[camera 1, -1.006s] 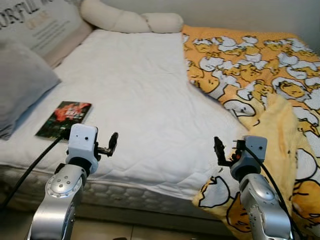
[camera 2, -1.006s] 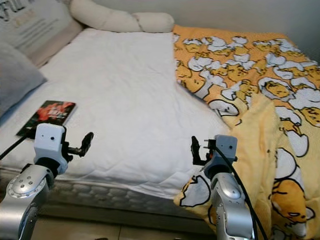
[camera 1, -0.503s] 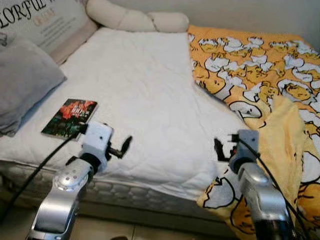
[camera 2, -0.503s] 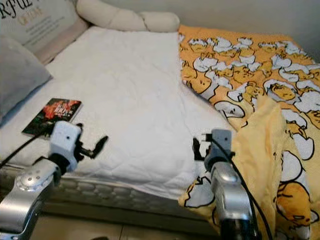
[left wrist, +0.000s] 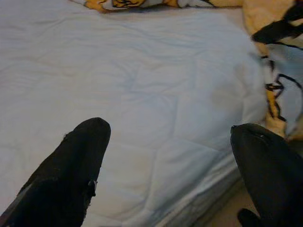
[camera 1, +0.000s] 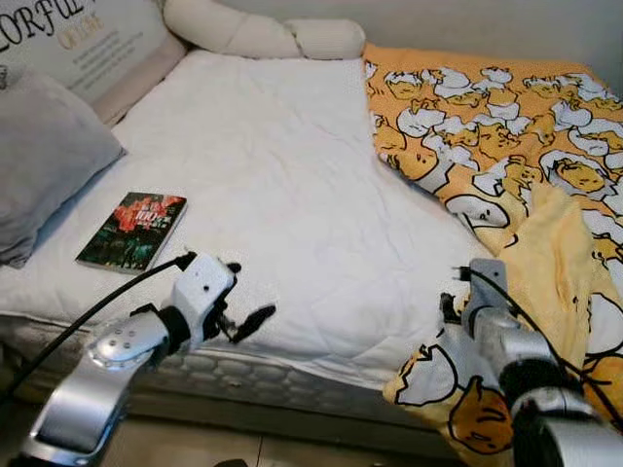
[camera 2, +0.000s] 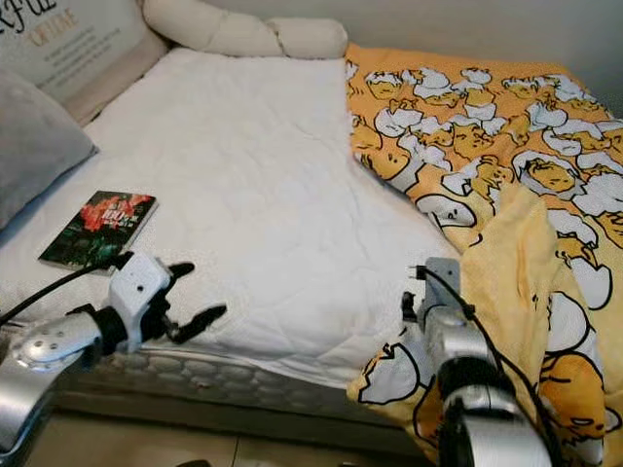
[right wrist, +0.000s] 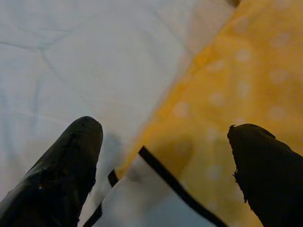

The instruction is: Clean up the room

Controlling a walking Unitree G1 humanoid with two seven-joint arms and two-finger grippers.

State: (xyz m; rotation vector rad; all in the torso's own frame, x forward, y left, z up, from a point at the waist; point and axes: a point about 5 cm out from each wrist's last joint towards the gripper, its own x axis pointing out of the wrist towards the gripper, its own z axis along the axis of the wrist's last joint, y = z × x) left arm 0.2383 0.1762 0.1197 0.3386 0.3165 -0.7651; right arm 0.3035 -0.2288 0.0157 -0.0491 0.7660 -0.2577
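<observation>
The blanket's corner (camera 1: pixel 458 404) is hanging loose over the front edge of the bed. My right gripper should grab the blanket by the hem of that corner (camera 1: pixel 441 337) next.
A yellow blanket (camera 1: pixel 506 126) with a cartoon print covers the right half of the bed, and its folded corner hangs over the front edge. My right gripper (right wrist: pixel 163 137) stands open right over that corner's hem, where yellow cloth meets the white sheet (camera 1: pixel 282 175). In the left eye view the right gripper (camera 1: pixel 448 306) sits low at the bed's front edge. My left gripper (camera 1: pixel 248 295) is open above the sheet near the front edge, with nothing between its fingers. A dark book with a red cover (camera 1: pixel 131 229) lies on the sheet to its left.
A grey pillow (camera 1: pixel 44 156) rests at the left. Behind it leans a lettered cushion (camera 1: pixel 88 39), and a long cream bolster (camera 1: pixel 258 34) lies along the head of the bed. The mattress side (camera 1: pixel 253 384) and floor run below the front edge.
The right arm has dropped lower and reached forward. The left gripper swung right and turned over the sheet. The right gripper moved down onto the blanket's hanging corner. The view shifted slightly.
</observation>
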